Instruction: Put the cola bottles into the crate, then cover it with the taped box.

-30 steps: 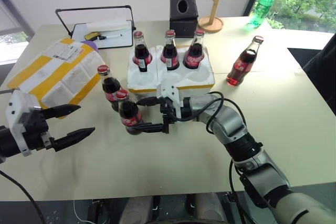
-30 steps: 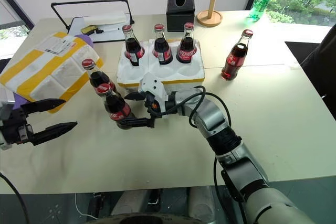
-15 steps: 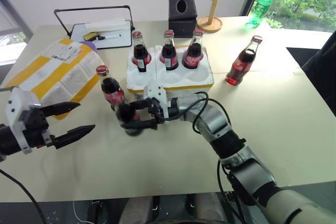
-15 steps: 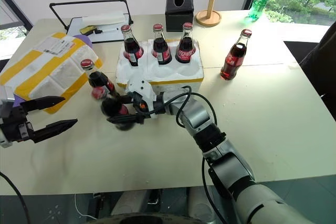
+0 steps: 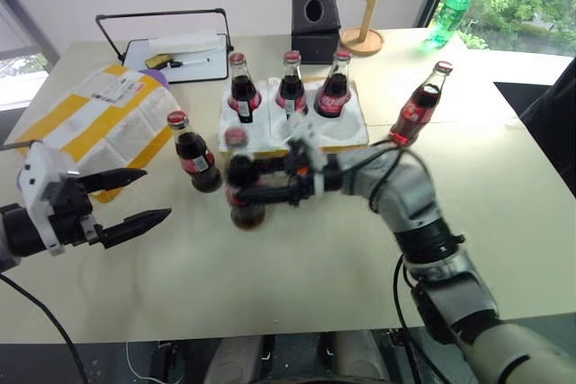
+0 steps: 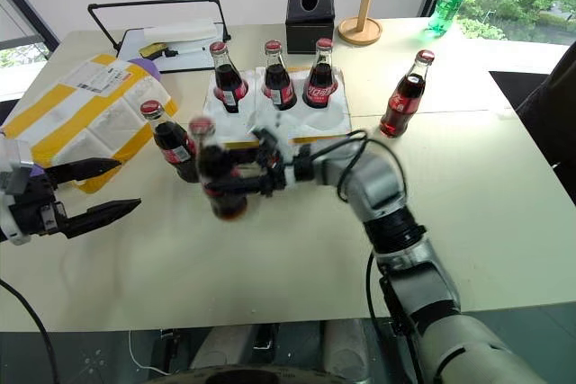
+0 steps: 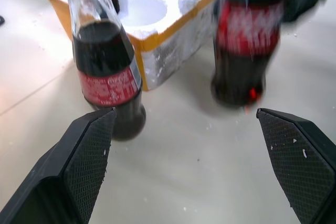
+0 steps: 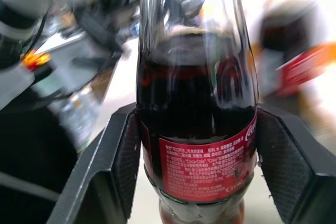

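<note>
The held bottle's base (image 5: 247, 217) is hanging in front of the white crate (image 5: 346, 129). My right gripper should keep holding the bottle and move it about 9 cm across, over the crate's empty front middle well, before it opens to let go.
My right gripper (image 5: 258, 190) is shut on a cola bottle (image 5: 241, 188), holding it upright above the table just in front of the crate (image 5: 354, 136). The right wrist view shows its pads (image 8: 122, 156) clamped on the bottle (image 8: 197, 124) at the red label. Three cola bottles (image 5: 291, 87) stand in the crate's back row. One more bottle (image 5: 191, 154) stands on the table left of the crate, another (image 5: 416, 107) to its right. The taped box (image 5: 94, 123) lies at the far left. My left gripper (image 5: 155, 193) hangs open in front of that box, holding nothing.
Behind the crate are a black tissue box (image 5: 315, 15), a wooden stand (image 5: 364, 8) and a green plastic bottle (image 5: 448, 12). A white tray with a black handle (image 5: 175, 49) sits at the back left. The table's front edge runs close below both arms.
My right gripper has shut on the front bottle, which tipped briefly, and has lifted it up and a little to the right. The left arm has kept still.
</note>
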Controlling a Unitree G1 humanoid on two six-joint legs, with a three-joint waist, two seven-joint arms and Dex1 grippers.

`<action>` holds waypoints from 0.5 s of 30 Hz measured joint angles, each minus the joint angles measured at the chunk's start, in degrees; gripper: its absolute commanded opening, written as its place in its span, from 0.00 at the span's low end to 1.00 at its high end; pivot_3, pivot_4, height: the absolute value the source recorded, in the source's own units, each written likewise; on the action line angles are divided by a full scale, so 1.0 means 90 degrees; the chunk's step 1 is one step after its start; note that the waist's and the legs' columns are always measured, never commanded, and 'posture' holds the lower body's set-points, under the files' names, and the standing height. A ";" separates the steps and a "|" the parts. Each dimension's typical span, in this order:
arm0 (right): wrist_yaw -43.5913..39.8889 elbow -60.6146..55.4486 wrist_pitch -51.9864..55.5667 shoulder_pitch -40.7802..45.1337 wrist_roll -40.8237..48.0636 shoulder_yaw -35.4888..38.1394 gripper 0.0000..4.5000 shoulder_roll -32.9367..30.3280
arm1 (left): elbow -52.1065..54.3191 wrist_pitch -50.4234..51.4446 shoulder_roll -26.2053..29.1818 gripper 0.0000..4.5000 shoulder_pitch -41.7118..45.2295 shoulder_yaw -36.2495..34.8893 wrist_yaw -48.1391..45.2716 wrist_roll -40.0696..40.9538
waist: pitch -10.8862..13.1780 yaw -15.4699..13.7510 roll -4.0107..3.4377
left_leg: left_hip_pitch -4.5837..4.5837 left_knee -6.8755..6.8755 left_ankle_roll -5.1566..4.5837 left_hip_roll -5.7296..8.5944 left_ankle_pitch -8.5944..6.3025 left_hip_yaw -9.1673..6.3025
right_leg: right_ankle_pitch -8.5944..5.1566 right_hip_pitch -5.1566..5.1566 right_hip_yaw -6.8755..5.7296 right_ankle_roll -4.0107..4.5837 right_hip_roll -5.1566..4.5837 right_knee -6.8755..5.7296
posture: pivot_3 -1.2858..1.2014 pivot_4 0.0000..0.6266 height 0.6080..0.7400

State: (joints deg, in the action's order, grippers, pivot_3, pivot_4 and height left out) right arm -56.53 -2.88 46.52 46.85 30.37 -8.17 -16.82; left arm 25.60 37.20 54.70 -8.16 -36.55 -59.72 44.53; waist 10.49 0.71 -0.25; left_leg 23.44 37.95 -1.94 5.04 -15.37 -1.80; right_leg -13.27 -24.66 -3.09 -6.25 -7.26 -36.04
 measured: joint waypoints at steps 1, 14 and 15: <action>0.0171 0.0002 0.0108 0.0210 0.0080 0.0288 0.57 -0.0072 | -0.0006 0.0000 0.0000 1.00 0.0012 0.0018 -0.0001 0.0000 | 0.0000 0.0001 0.0000 | 0.0000 -0.0002 -0.0001 0.0000 0.0000 0.0000 | 0.0000 -0.0001 0.0000 0.0000 0.0000 0.0000 | 0.52 0.24 0.97; 0.1155 0.1814 -0.0439 0.1145 -0.0712 0.0734 0.57 -0.0523 | -0.0135 -0.0058 -0.0028 1.00 0.0176 0.0228 -0.0005 -0.0017 | 0.0001 0.0033 -0.0001 | 0.0018 -0.0012 0.0015 0.0001 0.0026 0.0005 | 0.0000 0.0002 0.0002 0.0001 -0.0015 -0.0001 | 0.52 0.24 0.97; 0.1172 0.1852 -0.0471 0.1129 -0.0748 0.0720 0.57 -0.0505 | -0.0135 -0.0061 -0.0029 1.00 0.0176 0.0228 -0.0005 -0.0017 | 0.0002 0.0040 -0.0002 | 0.0020 -0.0013 0.0016 0.0001 0.0027 0.0005 | 0.0000 -0.0001 0.0002 0.0001 -0.0015 -0.0001 | 0.52 0.24 0.97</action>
State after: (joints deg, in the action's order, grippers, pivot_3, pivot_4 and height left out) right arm -45.98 13.78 42.28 57.01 23.64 -1.69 -21.37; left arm 24.39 36.66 54.44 -6.58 -34.50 -59.77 44.37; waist 10.50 1.07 -0.27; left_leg 23.63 37.83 -1.80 5.05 -15.13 -1.75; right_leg -13.28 -24.66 -3.07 -6.25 -7.40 -36.05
